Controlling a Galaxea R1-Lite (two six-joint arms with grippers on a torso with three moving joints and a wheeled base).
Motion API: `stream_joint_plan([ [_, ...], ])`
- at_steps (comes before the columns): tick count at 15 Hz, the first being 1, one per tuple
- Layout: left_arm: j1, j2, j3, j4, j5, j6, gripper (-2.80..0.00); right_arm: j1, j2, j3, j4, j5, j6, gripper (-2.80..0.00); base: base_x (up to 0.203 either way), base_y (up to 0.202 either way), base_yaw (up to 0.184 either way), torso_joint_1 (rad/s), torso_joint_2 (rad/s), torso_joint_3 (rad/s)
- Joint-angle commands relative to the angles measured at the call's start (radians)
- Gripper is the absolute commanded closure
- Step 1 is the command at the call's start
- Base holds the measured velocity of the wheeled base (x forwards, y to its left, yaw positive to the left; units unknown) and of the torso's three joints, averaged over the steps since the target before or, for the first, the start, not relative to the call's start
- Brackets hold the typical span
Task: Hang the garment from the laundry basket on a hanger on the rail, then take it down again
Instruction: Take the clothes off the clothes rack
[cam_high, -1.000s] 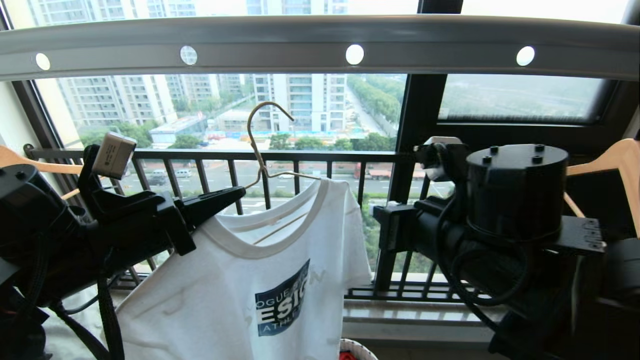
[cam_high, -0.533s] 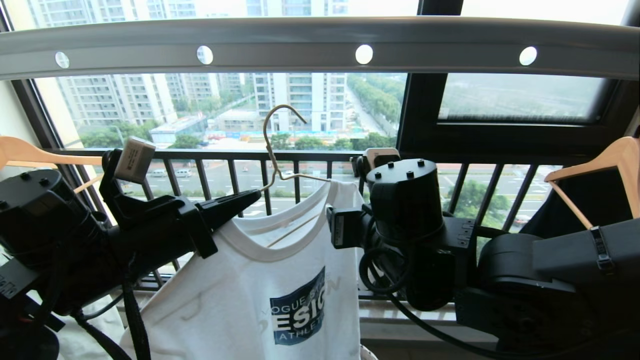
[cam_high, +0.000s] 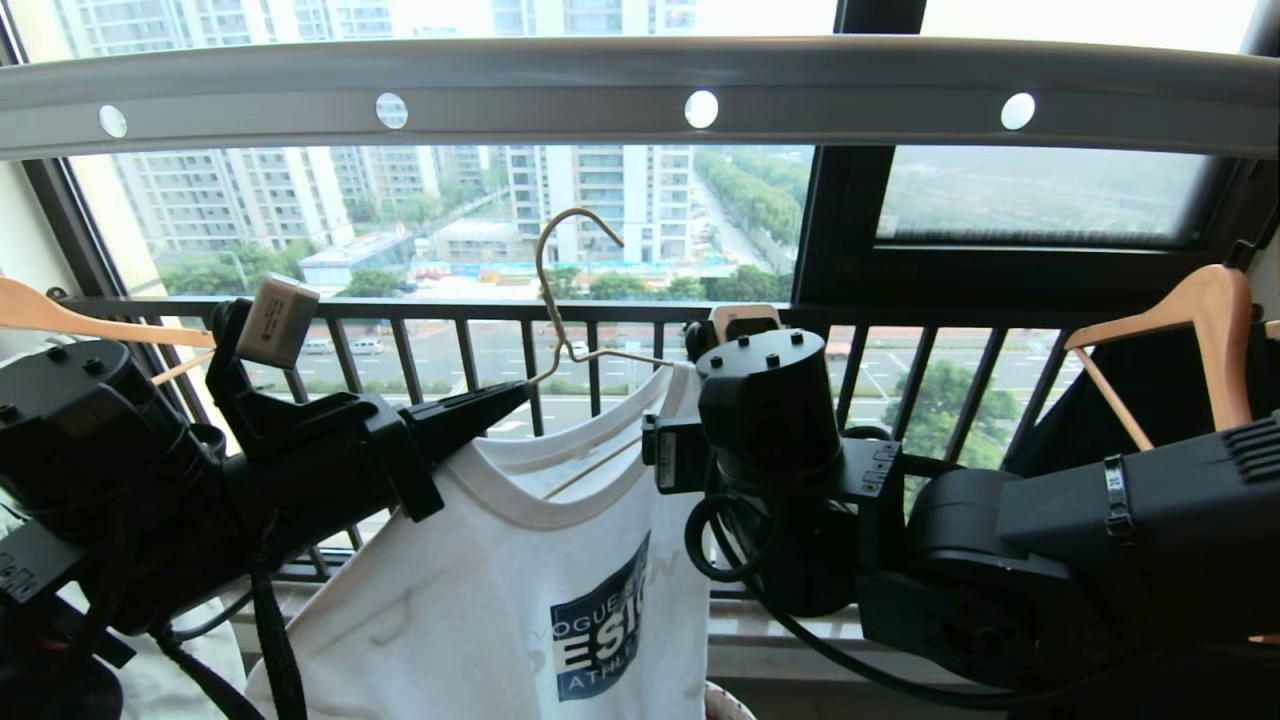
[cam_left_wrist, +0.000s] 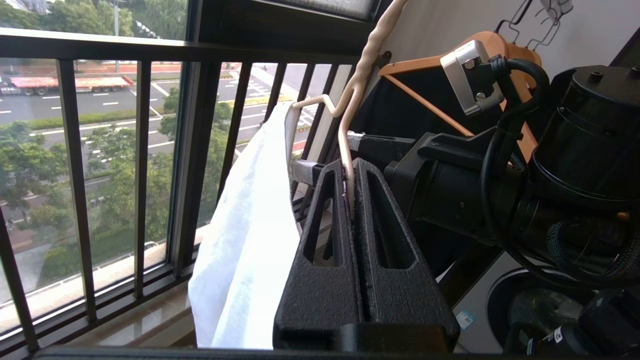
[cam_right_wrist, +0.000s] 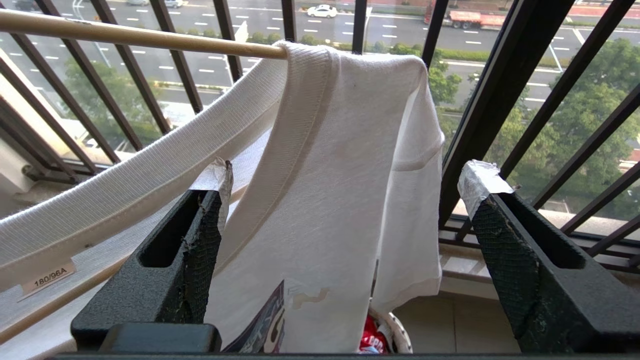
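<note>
My right gripper's fingers end beside the T-shirt's collar (cam_right_wrist: 270, 191), short of the T-shirt's shoulder, so closing now would miss it. The gripper moves forward first.
The garment (cam_high: 520, 600), a white T-shirt with a blue chest print, hangs on the cream wire hanger (cam_high: 560, 270). The hanger's hook is in the air below the rail (cam_high: 640, 85) and does not touch it. My left gripper (cam_high: 515, 395) is shut on the hanger's wire just below the twisted neck (cam_left_wrist: 350, 100). In the head view my right wrist (cam_high: 770, 420) hides its own fingers beside the shirt's shoulder. My right gripper (cam_right_wrist: 350, 172) is open, with the shirt's shoulder (cam_right_wrist: 350, 125) hanging ahead between the fingers, unclamped. The laundry basket's rim (cam_right_wrist: 400, 335) shows below.
Wooden hangers hang at the far left (cam_high: 60, 315) and right (cam_high: 1200, 330), the right one over a dark garment (cam_high: 1150, 390). The black window railing (cam_high: 900, 320) runs close behind the shirt. A red cloth (cam_right_wrist: 370, 340) lies in the basket. A washing machine (cam_left_wrist: 500, 310) stands low beside the right arm.
My right arm has swung leftward, from just beside the shirt's edge up to the shirt's shoulder. My left gripper with the hanger and shirt has shifted slightly right.
</note>
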Motion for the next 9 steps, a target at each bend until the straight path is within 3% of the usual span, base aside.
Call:
stream_joint_plan([
  [1,0.000,-0.009,0.001,-0.007,-0.003,-0.003,0.00,-0.012,0.012,-0.010,-0.015,-0.008,-0.004,-2.80,0.000,0.000,0.000,0.000,0.00,0.000],
  [6,-0.001,-0.018,0.002,-0.007,-0.006,-0.002,0.00,-0.048,0.065,-0.017,-0.163,-0.047,-0.086,-2.80,0.000,0.000,0.000,0.000,0.00,0.000],
  [9,-0.001,-0.018,0.002,-0.009,-0.003,-0.003,0.00,-0.081,0.071,-0.023,-0.178,-0.071,-0.125,-2.80,0.000,0.000,0.000,0.000,0.00,0.000],
])
